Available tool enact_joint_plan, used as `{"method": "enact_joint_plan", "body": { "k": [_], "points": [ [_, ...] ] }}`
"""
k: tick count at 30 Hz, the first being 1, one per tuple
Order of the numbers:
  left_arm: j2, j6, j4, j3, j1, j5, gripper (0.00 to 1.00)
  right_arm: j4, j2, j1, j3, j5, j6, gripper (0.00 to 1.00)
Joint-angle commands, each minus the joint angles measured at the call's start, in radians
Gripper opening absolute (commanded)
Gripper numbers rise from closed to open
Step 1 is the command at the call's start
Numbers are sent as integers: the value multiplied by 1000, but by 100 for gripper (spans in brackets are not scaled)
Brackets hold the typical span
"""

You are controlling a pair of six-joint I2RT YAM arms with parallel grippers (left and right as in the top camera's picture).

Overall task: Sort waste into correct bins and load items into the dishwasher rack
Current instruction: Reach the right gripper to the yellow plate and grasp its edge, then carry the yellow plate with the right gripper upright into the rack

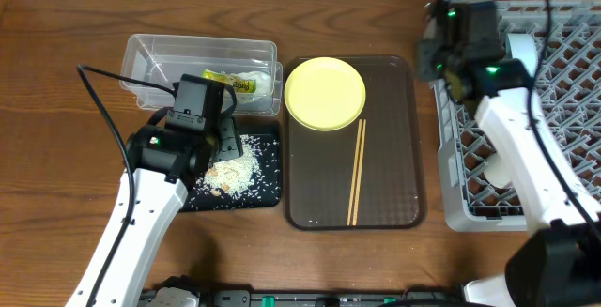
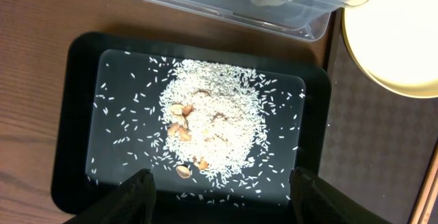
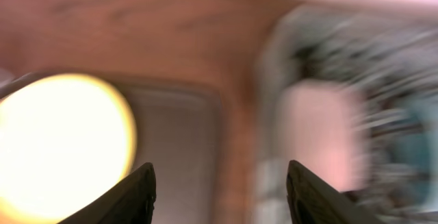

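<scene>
I should next pick up the yellow plate [image 1: 324, 93] with my right gripper, by the plate's rim on the side facing the grey rack. The plate's opposite edge then stays free to load.
My left gripper [image 2: 229, 196] is open and empty, hovering over the black tray [image 2: 61, 148], which holds a pile of white rice scraps [image 2: 212, 125] with a few brown bits. The clear tub [image 1: 150, 53] behind it holds the green-and-orange wrapper [image 1: 228, 83] and the white tissue [image 1: 260, 83]. The yellow plate [image 1: 324, 93] and the chopsticks [image 1: 357, 171] lie on the brown serving tray [image 1: 394, 194]. My right gripper [image 3: 219, 190] is open and empty, between the plate [image 3: 61, 142] and the grey rack [image 1: 563, 110]. A white bowl [image 1: 522, 50] and a white cup [image 1: 498, 171] sit in the rack.
The right wrist view is motion-blurred; a pale shape and a teal shape show inside the rack. The black tray [image 1: 268, 192] lies against the brown tray's left side. The left arm's cable loops over the table left of the tub.
</scene>
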Motion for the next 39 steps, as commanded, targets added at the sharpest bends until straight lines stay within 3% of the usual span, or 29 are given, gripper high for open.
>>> {"method": "enact_joint_plan", "body": {
  "k": [1,5,13,16,19,21,22,29,39],
  "points": [
    [6,-6,-3,5,5,-12,66,-39,77,62,-9,-154,178,59],
    [6,-6,-3,5,5,-12,66,-31,192,129,-9,-139,187,55],
    [6,-6,-3,5,5,-12,66,50,395,187,-9,-38,351,49],
    [6,-6,-3,5,5,-12,66,89,434,190,-9,-39,405,39],
    [6,-6,-3,5,5,-12,66,126,433,193,-8,-42,404,17],
    [6,-6,-3,5,5,-12,66,146,418,192,-4,-37,401,3],
    [6,-6,-3,5,5,-12,66,154,402,189,-1,-32,399,1],
    [6,-6,-3,5,5,-12,66,115,207,132,27,68,282,1],
    [6,-6,-3,5,5,-12,66,-90,-171,6,27,484,-21,1]
  ]
}}
